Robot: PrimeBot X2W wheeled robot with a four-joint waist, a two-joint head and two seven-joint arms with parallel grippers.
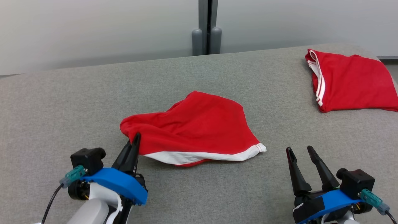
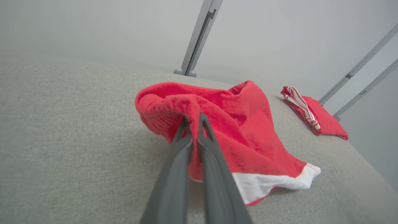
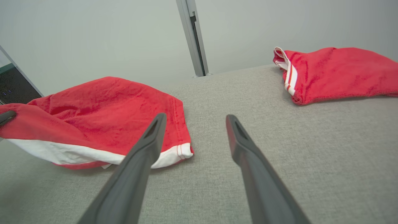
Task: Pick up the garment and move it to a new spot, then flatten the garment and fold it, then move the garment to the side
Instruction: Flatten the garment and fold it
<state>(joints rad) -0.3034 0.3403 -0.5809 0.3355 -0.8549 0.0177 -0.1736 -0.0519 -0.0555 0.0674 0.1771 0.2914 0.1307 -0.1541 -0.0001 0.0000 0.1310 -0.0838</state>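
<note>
Next, the right gripper should grab the garment by its white hem corner [image 1: 261, 147] [image 3: 185, 150], which sticks out on the table at the garment's right end while the red cloth behind it lies slack.
A red garment [image 1: 196, 124] with a white hem band lies rumpled in the middle of the grey table. My left gripper [image 1: 135, 139] is shut on its left edge, and that pinched edge stands lifted a little off the surface. In the left wrist view the red garment [image 2: 242, 130] bunches around my left gripper [image 2: 194, 119], with cloth caught between the two fingers. My right gripper [image 1: 300, 151] stands open just right of the hem's corner, holding nothing. The right wrist view has the red garment [image 3: 102, 112] to the left of my right gripper [image 3: 194, 118].
A second red garment [image 1: 351, 81] with white stripes lies folded at the table's far right corner; it is the folded red garment [image 3: 335, 71] in the right wrist view. The grey table [image 1: 62, 109] ends at a pale wall with a grey post [image 1: 207, 28] behind.
</note>
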